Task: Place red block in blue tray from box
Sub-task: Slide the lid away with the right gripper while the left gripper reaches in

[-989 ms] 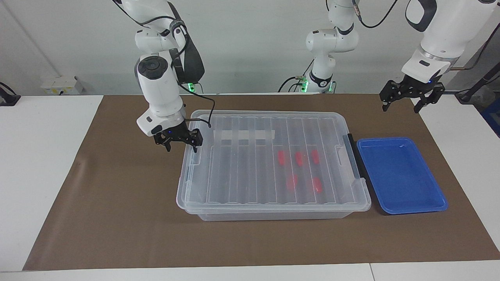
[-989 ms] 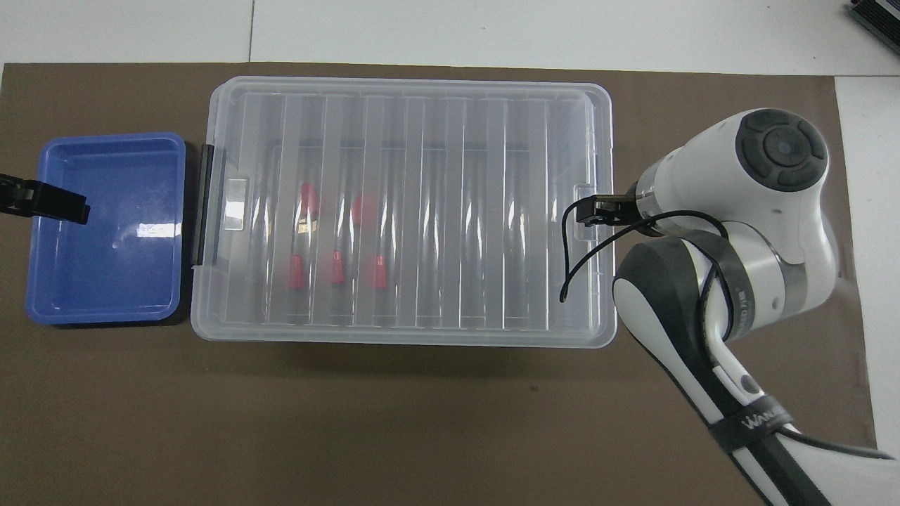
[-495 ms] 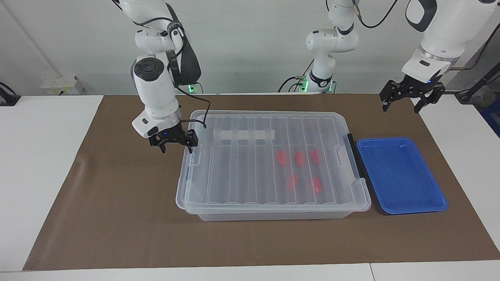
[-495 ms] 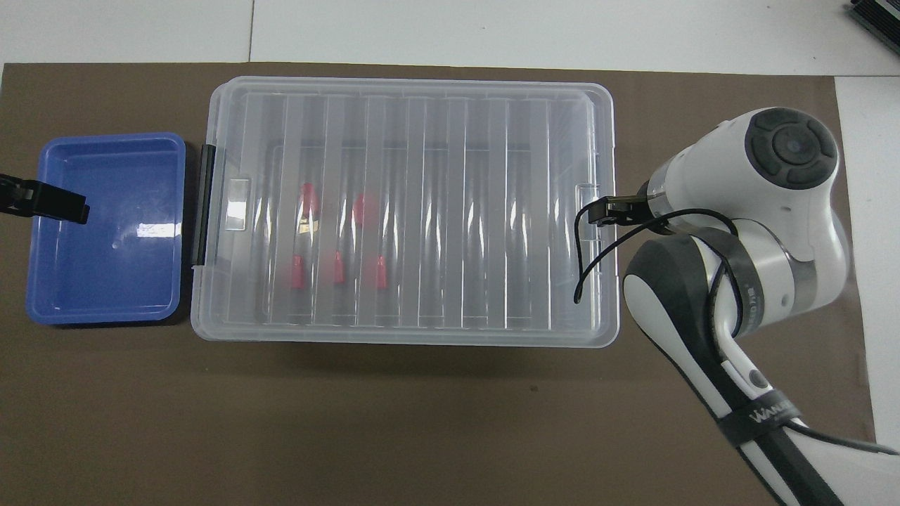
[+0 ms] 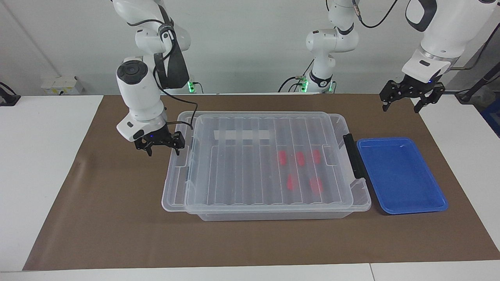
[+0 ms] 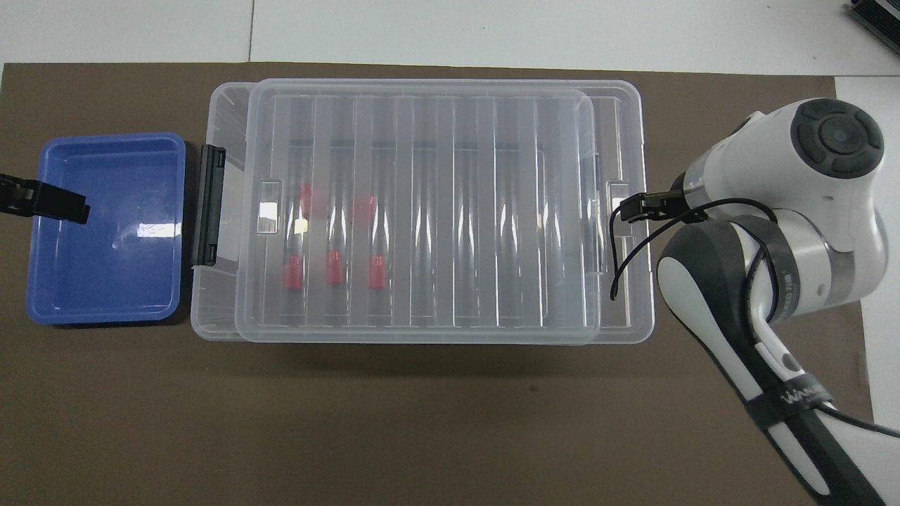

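The red block needs to go in the blue tray (image 6: pixel 110 232), so my left gripper will next grab the block by its middle (image 6: pixel 305 199).
The box (image 5: pixel 361 197) stands mid-table with its ribbed clear lid (image 5: pixel 242 168) slid off-centre toward the right arm's end. That leaves a strip open by the black handle (image 5: pixel 353 160). Several red blocks (image 5: pixel 300 158) lie inside under the lid and also show in the overhead view (image 6: pixel 335 268). The empty blue tray (image 5: pixel 402 175) sits beside the handle end. My right gripper (image 5: pixel 162 148) is open at the lid's end edge, with one of its fingers (image 5: pixel 177 146) against the lid's lip. My left gripper (image 5: pixel 401 105) waits open in the air over the mat near the tray.
A brown mat (image 5: pixel 117 218) covers the white table. My left arm's base (image 5: pixel 324 78) stands at the robots' edge. A whitish tape strip (image 5: pixel 242 135) shows through the lid. A wall socket box (image 5: pixel 58 84) sits at the right arm's end.
My right gripper has moved toward the right arm's end of the table and the lid has slid with it, uncovering the box's handle end. The left arm has not moved.
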{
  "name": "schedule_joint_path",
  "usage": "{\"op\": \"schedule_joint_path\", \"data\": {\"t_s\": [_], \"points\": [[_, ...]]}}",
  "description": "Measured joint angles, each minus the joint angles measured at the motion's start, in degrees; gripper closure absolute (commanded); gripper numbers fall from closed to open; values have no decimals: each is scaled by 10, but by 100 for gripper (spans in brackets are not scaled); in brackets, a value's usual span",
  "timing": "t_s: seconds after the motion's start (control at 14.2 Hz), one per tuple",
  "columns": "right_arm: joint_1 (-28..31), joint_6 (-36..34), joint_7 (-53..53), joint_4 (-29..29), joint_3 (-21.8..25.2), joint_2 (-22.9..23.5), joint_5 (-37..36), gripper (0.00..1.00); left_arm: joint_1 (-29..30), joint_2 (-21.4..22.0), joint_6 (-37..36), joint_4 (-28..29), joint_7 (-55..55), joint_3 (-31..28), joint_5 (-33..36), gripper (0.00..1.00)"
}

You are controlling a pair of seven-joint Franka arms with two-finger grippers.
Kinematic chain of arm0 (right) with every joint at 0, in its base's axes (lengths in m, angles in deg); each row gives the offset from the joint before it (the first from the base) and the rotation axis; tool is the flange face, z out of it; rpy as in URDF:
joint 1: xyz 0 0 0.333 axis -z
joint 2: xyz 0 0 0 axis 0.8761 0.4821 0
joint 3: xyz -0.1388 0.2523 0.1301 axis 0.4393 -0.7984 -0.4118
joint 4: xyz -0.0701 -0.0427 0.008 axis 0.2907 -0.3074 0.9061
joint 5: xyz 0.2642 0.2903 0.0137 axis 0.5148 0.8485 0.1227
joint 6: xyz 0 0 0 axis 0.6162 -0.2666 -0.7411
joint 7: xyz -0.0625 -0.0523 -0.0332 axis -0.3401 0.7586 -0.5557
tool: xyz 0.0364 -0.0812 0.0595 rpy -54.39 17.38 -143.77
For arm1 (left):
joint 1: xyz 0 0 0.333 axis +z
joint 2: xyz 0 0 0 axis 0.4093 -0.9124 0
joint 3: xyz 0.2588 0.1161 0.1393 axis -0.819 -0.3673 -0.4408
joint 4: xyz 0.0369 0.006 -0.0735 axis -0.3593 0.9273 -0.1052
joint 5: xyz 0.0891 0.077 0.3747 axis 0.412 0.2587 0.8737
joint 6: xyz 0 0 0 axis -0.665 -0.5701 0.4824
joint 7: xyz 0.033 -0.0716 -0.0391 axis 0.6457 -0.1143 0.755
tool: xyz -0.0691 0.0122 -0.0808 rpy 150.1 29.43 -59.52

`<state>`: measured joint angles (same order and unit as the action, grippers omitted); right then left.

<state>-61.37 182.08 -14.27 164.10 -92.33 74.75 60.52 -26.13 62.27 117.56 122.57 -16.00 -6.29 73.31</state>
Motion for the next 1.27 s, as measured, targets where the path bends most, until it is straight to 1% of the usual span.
{"op": "schedule_joint_path", "data": {"t_s": [0.35, 0.57, 0.78, 0.99, 1.13, 1.27], "points": [[1, -1, 49, 0, 30, 0, 0, 0, -1, 0, 0, 2, 10, 4, 0, 0], [1, -6, 61, -1, 43, 0, 0, 0, -6, 1, 14, 4, 112, 7, -10, 0], [1, -8, 100, -2, 64, -1, 0, 0, -30, 3, 50, 19, 204, 10, -22, 0], [2, -8, 156, -2, 93, -1, -1, 0, -58, 17, 112, 63, 287, 12, -23, 0], [3, -8, 191, -2, 110, -1, -1, 0, -73, 33, 157, 110, 311, 12, -23, 0], [4, -8, 222, -2, 127, -1, -1, 0, -88, 42, 186, 143, 338, 12, -24, 0]]}}
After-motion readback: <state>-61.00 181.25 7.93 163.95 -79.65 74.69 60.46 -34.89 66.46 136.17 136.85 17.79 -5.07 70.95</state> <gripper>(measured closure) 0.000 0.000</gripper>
